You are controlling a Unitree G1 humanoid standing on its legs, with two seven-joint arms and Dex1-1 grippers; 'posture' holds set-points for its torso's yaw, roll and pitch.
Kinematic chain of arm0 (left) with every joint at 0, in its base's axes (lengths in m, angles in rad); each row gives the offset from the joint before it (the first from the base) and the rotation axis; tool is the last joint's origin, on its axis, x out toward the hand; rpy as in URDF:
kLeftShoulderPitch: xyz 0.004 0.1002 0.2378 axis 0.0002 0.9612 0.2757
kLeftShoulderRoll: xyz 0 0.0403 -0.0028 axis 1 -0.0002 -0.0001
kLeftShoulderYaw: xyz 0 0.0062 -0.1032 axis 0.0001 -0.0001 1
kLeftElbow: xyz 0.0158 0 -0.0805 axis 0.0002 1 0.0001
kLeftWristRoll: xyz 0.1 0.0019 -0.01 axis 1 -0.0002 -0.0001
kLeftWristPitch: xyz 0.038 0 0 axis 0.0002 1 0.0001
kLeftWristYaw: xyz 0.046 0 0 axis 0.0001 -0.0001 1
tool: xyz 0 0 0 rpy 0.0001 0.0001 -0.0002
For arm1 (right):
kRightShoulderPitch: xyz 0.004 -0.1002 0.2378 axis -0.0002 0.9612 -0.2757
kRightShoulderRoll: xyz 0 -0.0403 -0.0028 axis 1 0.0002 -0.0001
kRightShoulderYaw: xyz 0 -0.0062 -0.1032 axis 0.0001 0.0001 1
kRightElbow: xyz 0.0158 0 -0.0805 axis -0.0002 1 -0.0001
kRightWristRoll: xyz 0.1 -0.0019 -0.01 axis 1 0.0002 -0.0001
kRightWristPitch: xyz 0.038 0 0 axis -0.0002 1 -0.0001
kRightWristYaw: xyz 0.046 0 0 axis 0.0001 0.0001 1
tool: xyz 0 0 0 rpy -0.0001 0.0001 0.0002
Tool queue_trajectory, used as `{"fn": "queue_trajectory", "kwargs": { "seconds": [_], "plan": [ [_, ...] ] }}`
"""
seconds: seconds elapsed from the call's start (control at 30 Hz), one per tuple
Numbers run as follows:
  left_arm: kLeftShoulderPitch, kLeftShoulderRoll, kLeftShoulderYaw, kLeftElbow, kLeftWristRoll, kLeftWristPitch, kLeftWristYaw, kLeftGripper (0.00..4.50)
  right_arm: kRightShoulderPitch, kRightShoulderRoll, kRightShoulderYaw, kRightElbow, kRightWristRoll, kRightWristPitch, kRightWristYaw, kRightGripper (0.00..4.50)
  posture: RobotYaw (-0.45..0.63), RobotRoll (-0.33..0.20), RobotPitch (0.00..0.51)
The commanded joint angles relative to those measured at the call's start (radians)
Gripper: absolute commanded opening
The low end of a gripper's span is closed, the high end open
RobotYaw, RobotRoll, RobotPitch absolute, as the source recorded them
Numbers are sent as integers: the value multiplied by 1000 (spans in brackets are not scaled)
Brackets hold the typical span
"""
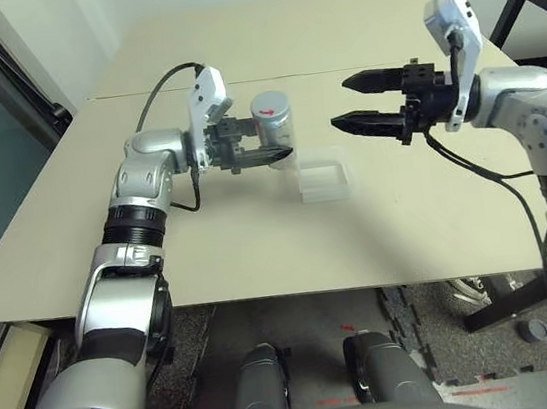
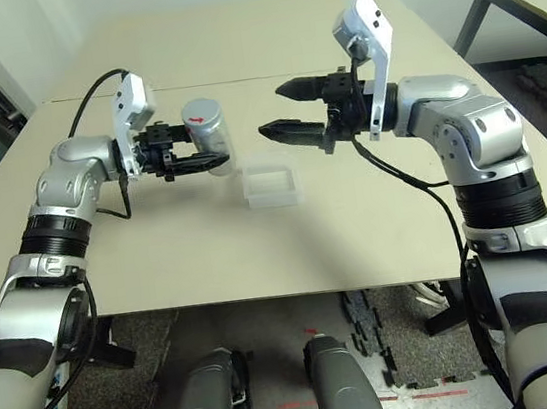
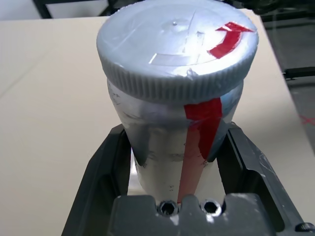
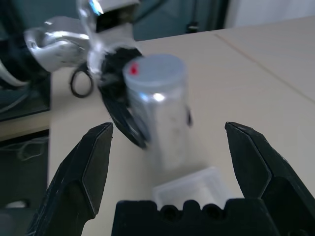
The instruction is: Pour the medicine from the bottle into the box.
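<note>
The bottle has to be opened so its medicine can pour into the box [image 1: 322, 175]. My right gripper will grab the bottle's round grey cap [image 1: 270, 105] next.
The bottle [image 1: 272, 124] is a silver-grey cylinder with a red stripe and a round grey cap [image 3: 174, 46]. My left gripper [image 1: 269, 152] is shut on the bottle's lower body, holding it above the table just left of the box [image 1: 322, 175]. The box, a clear frosted tub, rests on the table. My right gripper [image 1: 359, 100] hangs open in the air to the right of the bottle and above the box, fingers pointing at the bottle. The bottle [image 4: 160, 105] and box [image 4: 192, 189] lie ahead between its fingers in the right wrist view. The medicine is hidden.
The tan table [image 1: 260, 257] stretches wide around the box, with a seam running across the far side. A dark-framed table [image 1: 530, 4] stands at the far right. A black cable hangs from my right arm over the table's right part.
</note>
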Motion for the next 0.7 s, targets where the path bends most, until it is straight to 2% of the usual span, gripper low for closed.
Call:
{"fn": "queue_trajectory", "kwargs": {
  "seconds": [0.03,0.7],
  "plan": [
    [-31,-18,-21,25,2,-6,-19,2711,-23,23,16,14,-15,-13,-4,4500,-65,0,74],
    [-22,-54,-75,20,12,6,-47,2711,-65,108,61,65,-70,-56,1,4500,-56,0,80]
  ]
}}
